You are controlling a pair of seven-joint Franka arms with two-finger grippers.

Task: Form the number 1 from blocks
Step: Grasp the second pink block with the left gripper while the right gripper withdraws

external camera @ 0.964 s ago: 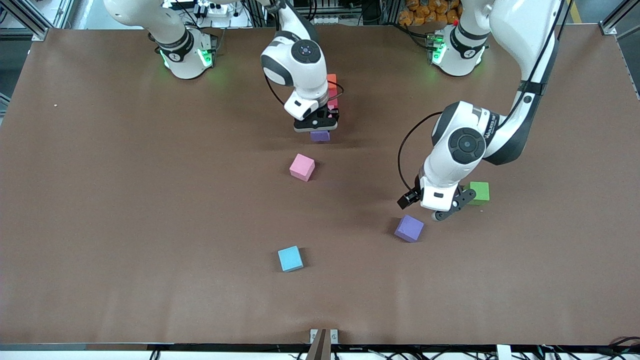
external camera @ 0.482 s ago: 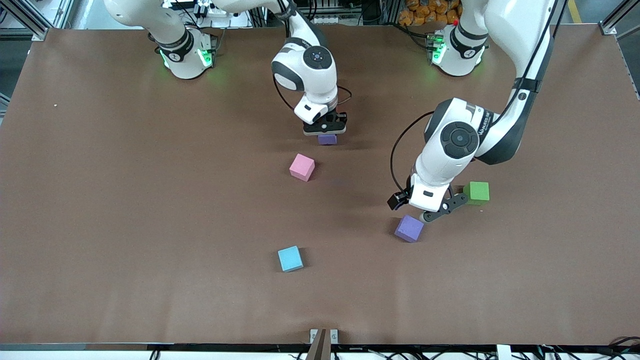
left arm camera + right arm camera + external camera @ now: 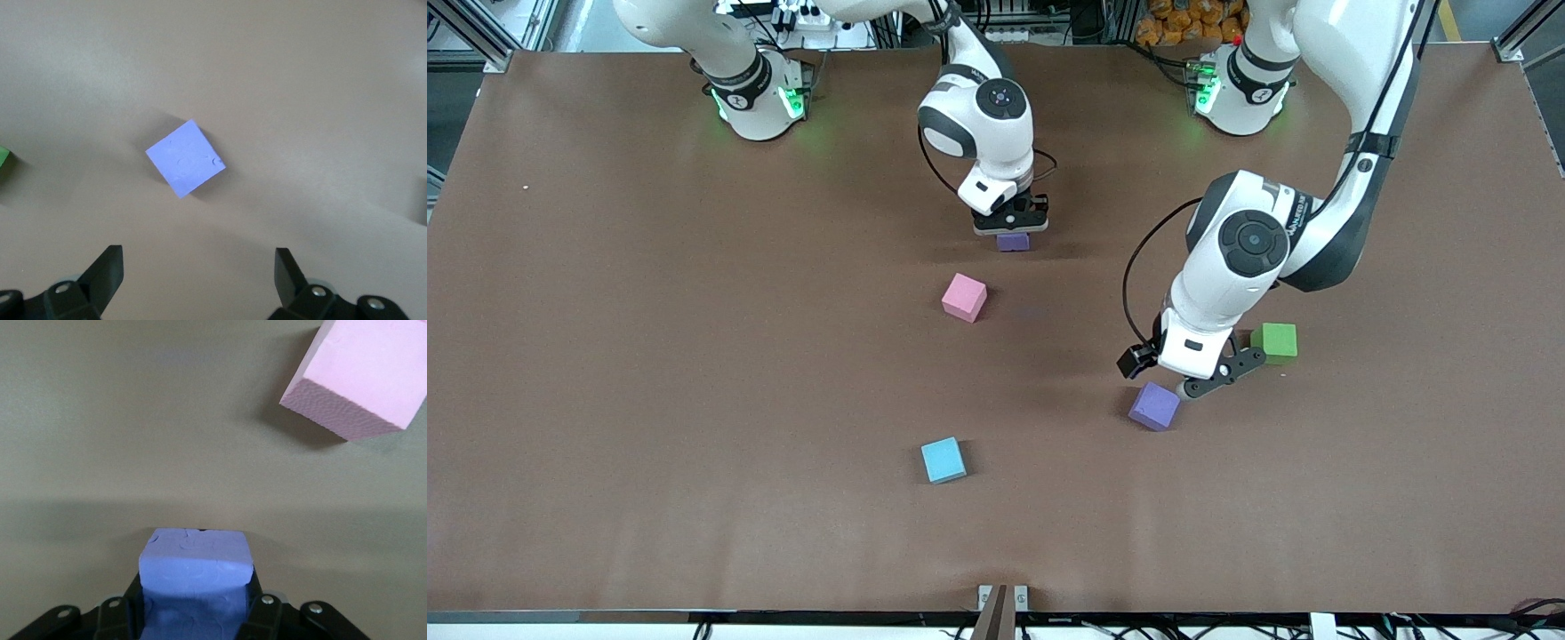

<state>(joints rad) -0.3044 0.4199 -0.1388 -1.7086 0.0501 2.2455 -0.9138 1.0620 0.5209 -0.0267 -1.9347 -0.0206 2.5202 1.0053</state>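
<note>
I need to release the purple block [image 3: 1013, 244] [image 3: 195, 580] from my right gripper. The block is low, at the brown tabletop, and would rest in place if I opened now.
My right gripper [image 3: 1011, 226] is shut on a dark purple block [image 3: 1012, 241], held low over the middle of the table; in the right wrist view that block [image 3: 195, 563] fills the gap between the fingers of the gripper [image 3: 195, 588]. A pink block [image 3: 964, 296] [image 3: 360, 380] lies skewed on the table, nearer the front camera. My left gripper [image 3: 1199, 384] hangs open just beside a lighter purple block [image 3: 1154, 406]. In the left wrist view this block [image 3: 185, 159] lies ahead of the gripper [image 3: 199, 263], outside the fingers. The orange, red and other pink blocks are hidden by the right arm.
A green cube [image 3: 1276, 340] [image 3: 3, 162] sits close to the left gripper, toward the left arm's end. A light-blue cube [image 3: 943, 460] lies alone nearer the front camera. Brown table [image 3: 694, 356] all around.
My right gripper has carried the dark purple block a little toward the left arm's end, covering the row of blocks on the table. My left gripper has shifted closer to the lighter purple block.
</note>
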